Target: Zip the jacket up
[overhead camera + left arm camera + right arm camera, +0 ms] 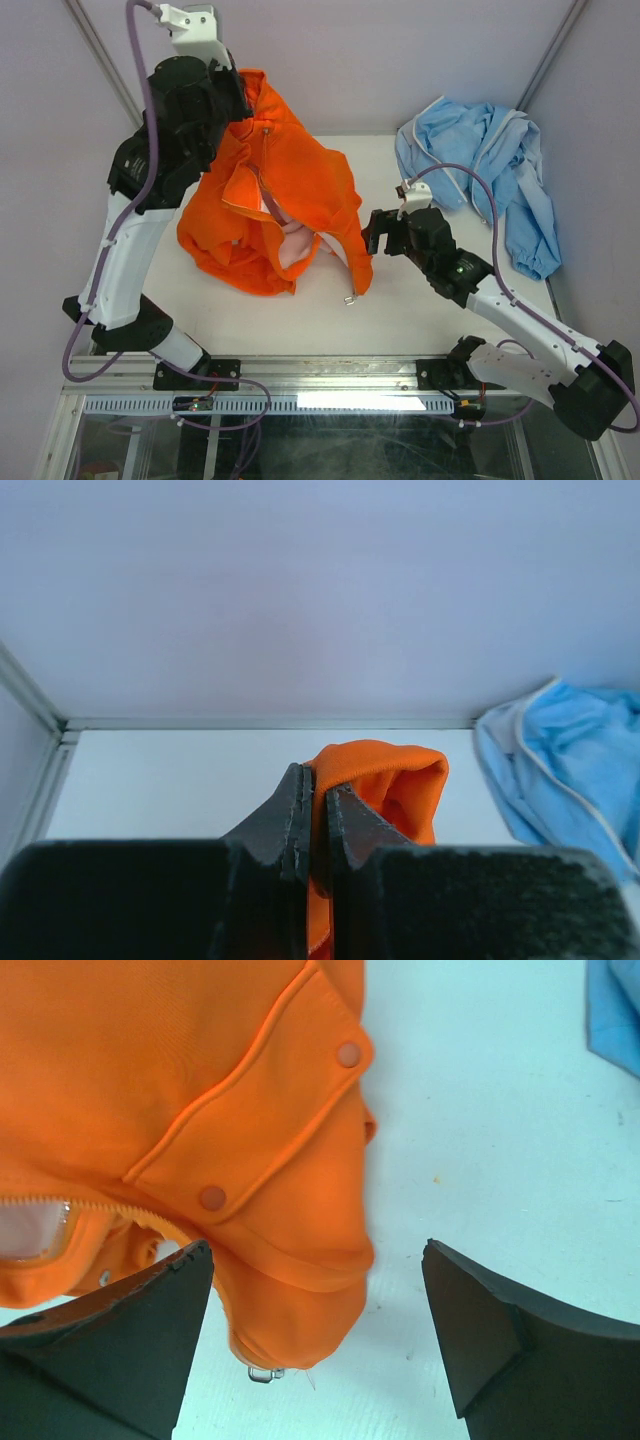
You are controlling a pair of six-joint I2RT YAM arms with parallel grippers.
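Observation:
My right gripper is going to grab the jacket's lower corner [360, 268] [298, 1298] between the pocket flap and the end of the hem. The jacket is still bunched up and needs to be spread out.
The orange jacket [290, 190] hangs from my left gripper [232, 95], which is raised at the back left and shut on its collar fold [385, 780]. The rest drapes in a heap on the white table, pale lining [298, 245] showing at the open front. My right gripper [372, 232] is open just right of the jacket's lower corner. In the right wrist view the corner [300, 1260] with two snaps and a pocket flap lies between the fingers [130, 1330], nearer the left one. A small metal zipper piece [262, 1374] shows at the hem tip, also in the top view [349, 298].
A light blue garment [490, 170] with white trim lies heaped at the back right of the table, also in the left wrist view [570, 760]. The enclosure walls stand close behind and to both sides. The table's front rail [320, 372] runs between the arm bases.

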